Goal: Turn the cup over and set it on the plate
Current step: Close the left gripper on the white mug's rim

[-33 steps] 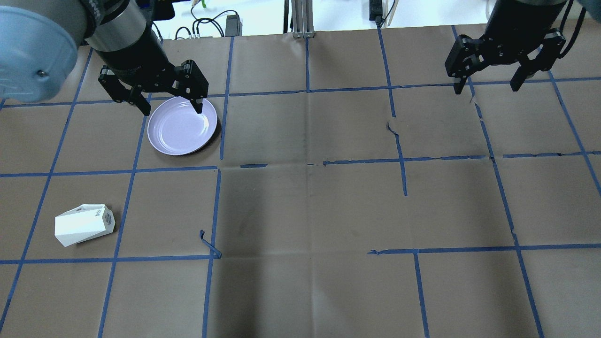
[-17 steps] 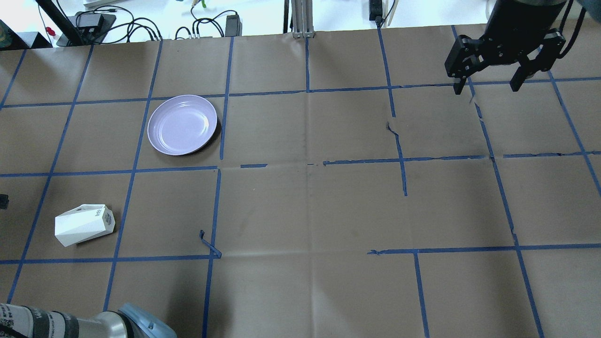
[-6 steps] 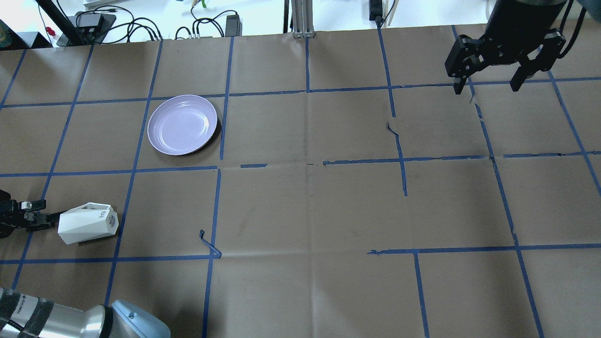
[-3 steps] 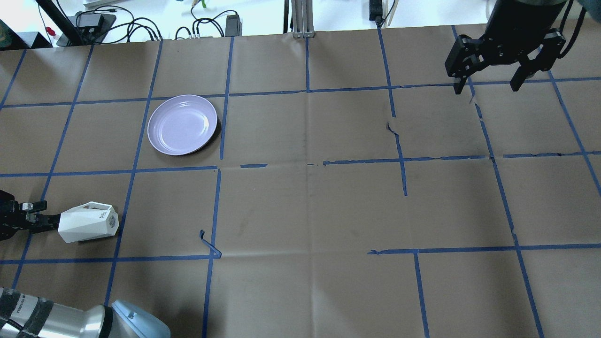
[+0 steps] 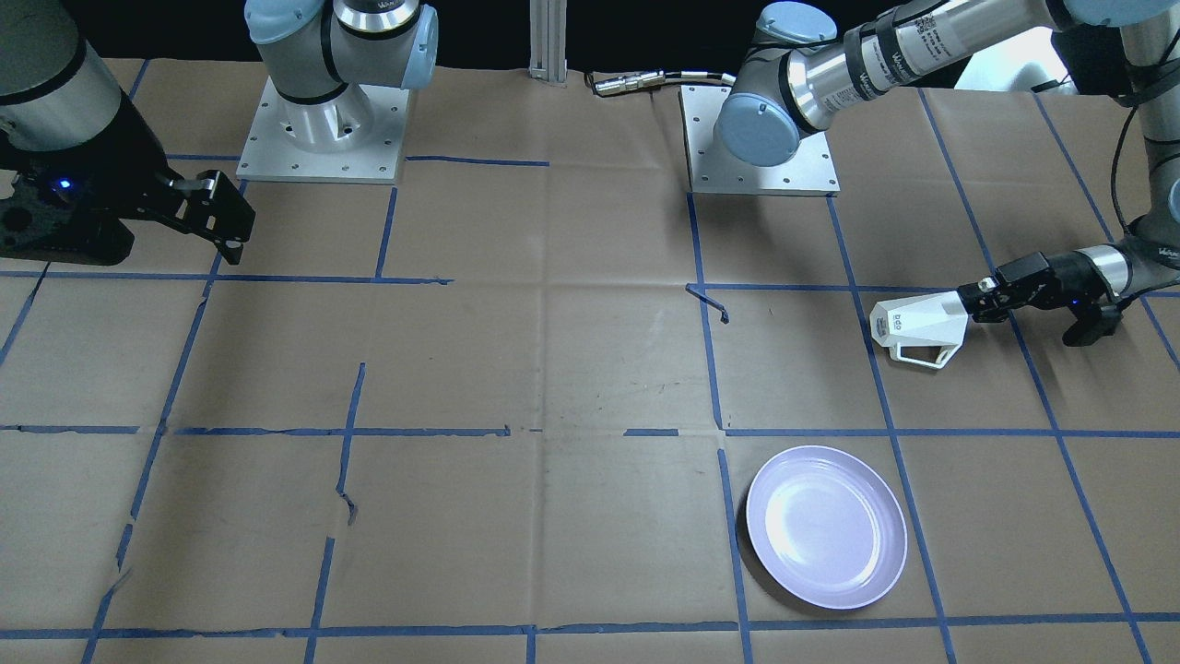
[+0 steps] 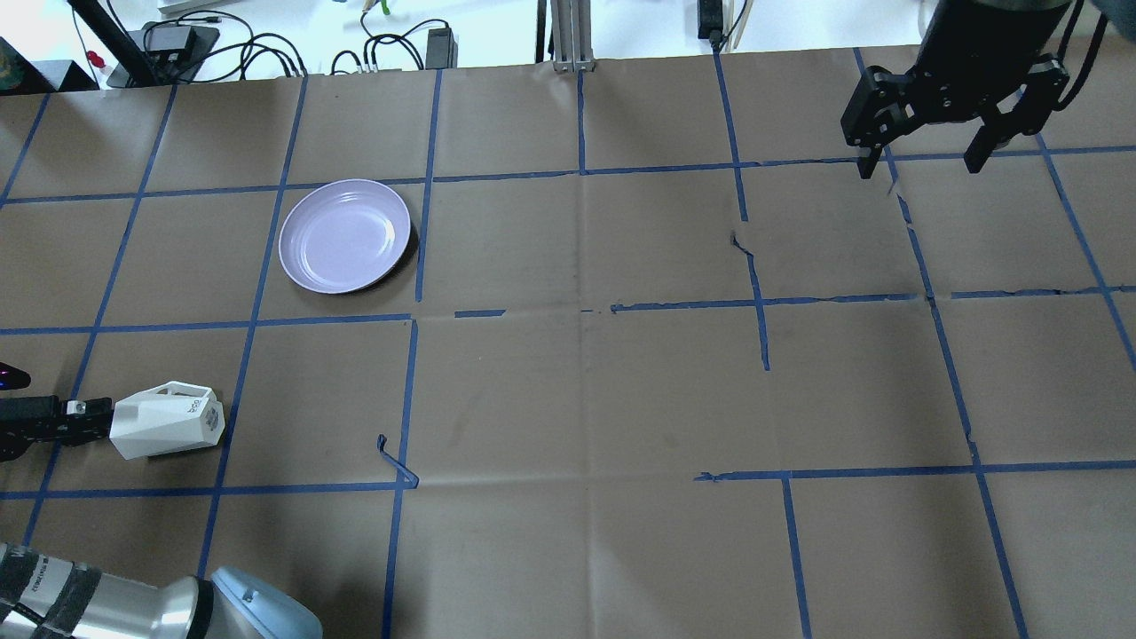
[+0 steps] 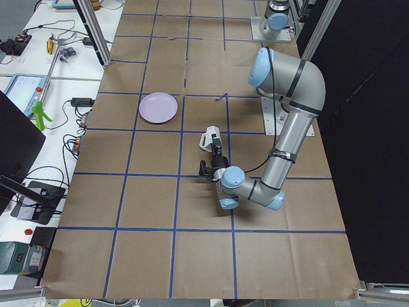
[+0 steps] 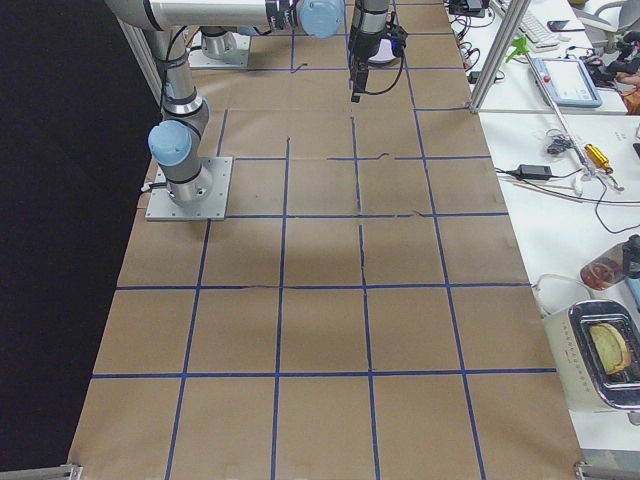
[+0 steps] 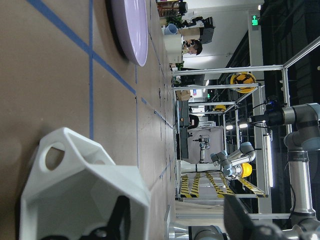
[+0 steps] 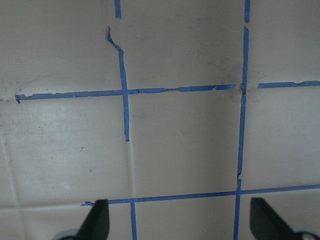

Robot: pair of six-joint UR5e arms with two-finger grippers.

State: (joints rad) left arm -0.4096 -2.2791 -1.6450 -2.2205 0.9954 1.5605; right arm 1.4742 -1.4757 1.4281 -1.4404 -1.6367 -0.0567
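I need to grab the cup next with my left gripper, by the side at its rim (image 5: 964,308), to flip the cup upright and set it on the plate (image 5: 827,527).
The white faceted cup (image 6: 167,421) lies on its side at the table's near left, base toward the middle, handle on the far side; it also shows in the front view (image 5: 917,323). My left gripper (image 6: 89,413) is low at the cup's mouth and open. In the left wrist view one finger (image 9: 120,220) is inside the cup (image 9: 75,200) and the other (image 9: 240,220) is above its upper wall. The lavender plate (image 6: 344,235) sits empty beyond the cup, also in the front view (image 5: 827,526). My right gripper (image 6: 919,164) is open and empty at the far right.
A curl of loose blue tape (image 6: 395,461) sticks up right of the cup. The two arm base plates (image 5: 761,138) stand at the robot's edge of the table. Cables (image 6: 382,49) lie beyond the far edge. My left arm's elbow (image 6: 248,608) hangs over the near left corner.
My left arm swung from over the plate to the cup's mouth and nudged the cup slightly right. In the last half second its wrist rotated. The right arm has not moved.
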